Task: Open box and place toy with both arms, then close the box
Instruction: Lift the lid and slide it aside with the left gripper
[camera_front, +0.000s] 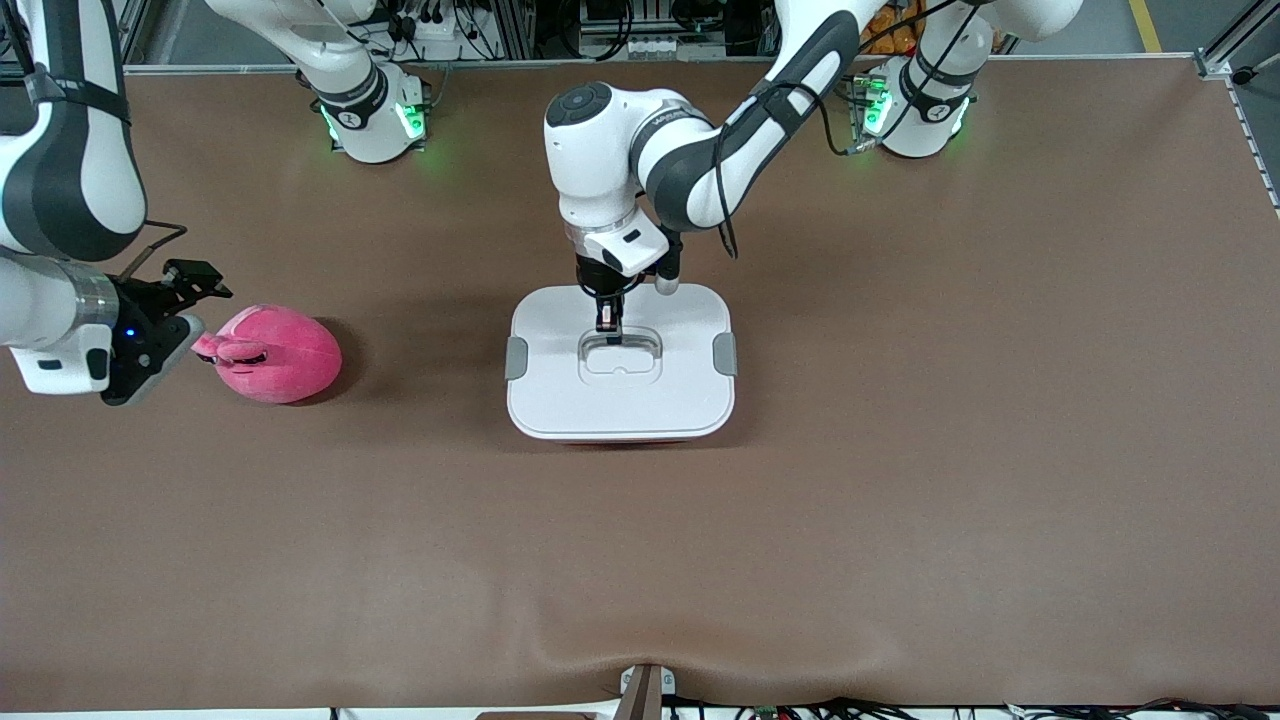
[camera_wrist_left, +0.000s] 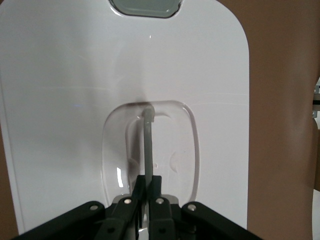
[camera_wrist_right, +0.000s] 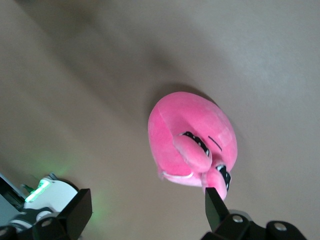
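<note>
I should next grab the plush toy by its floppy pink ear (camera_front: 222, 346) with my right gripper, to put the toy inside the box (camera_front: 560, 385).
The box (camera_front: 560, 385) stands at the middle of the table with its white lid on; the grey side clips (camera_front: 516, 357) sit at both ends. My left gripper (camera_front: 609, 325) is down in the lid's recess, shut on the raised grey handle (camera_wrist_left: 148, 135). In the left wrist view the gripper (camera_wrist_left: 148, 182) pinches the handle over the white lid (camera_wrist_left: 60, 100). The hot-pink plush toy (camera_front: 280, 355) lies on the table toward the right arm's end. My right gripper (camera_front: 200, 315) is open and empty beside the toy's eared end. In the right wrist view the toy (camera_wrist_right: 185, 135) lies just ahead of the open gripper (camera_wrist_right: 147, 200).
The brown table (camera_front: 900, 450) has nothing else on it. The two arm bases (camera_front: 370, 120) stand along the edge farthest from the front camera. A small bracket (camera_front: 645, 690) sits at the nearest edge.
</note>
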